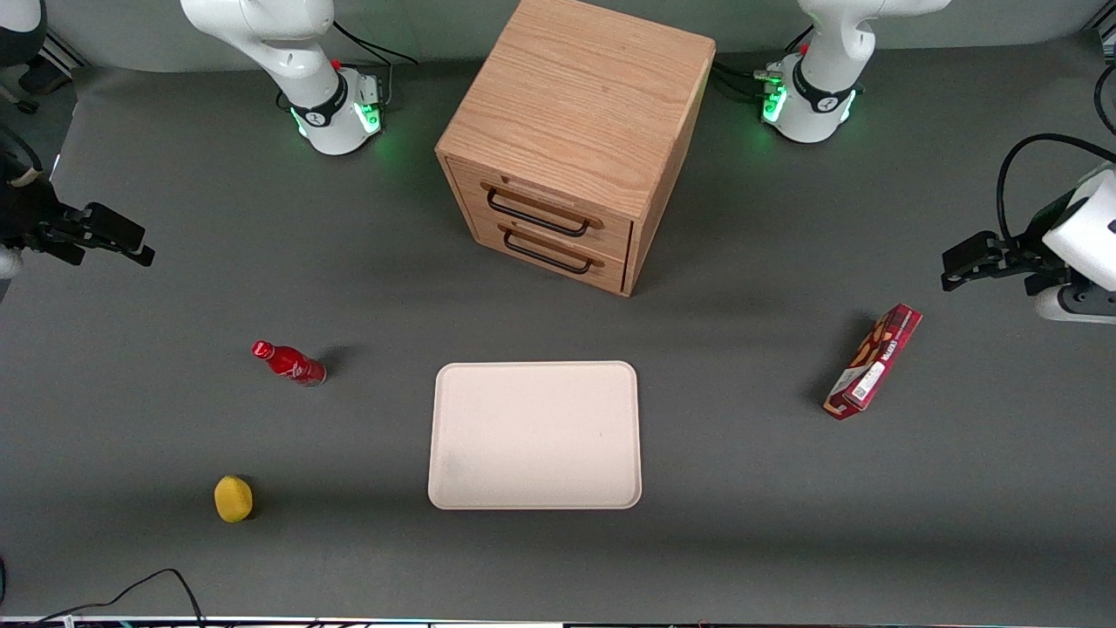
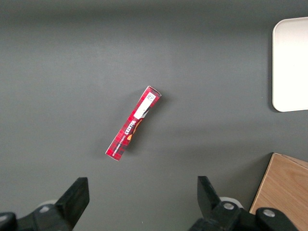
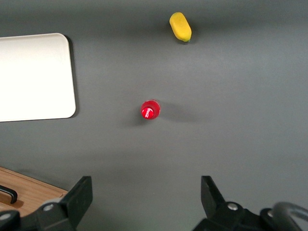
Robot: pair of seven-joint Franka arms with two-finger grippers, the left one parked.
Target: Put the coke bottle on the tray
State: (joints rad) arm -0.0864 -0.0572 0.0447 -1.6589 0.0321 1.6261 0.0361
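Observation:
My right gripper grabs the coke bottle by its red cap end next, to set it on the tray.
The coke bottle, small and red with a red cap, stands upright on the grey table beside the tray, toward the working arm's end. In the right wrist view the coke bottle shows from above, cap up. The tray, pale beige and empty, lies flat in front of the cabinet; its corner shows in the right wrist view. My right gripper hangs open and empty well above the table at the working arm's end, farther from the front camera than the bottle. Its open fingers frame bare table.
A wooden drawer cabinet with both drawers shut stands at the table's middle back. A yellow lemon lies nearer the front camera than the bottle. A red snack box lies toward the parked arm's end.

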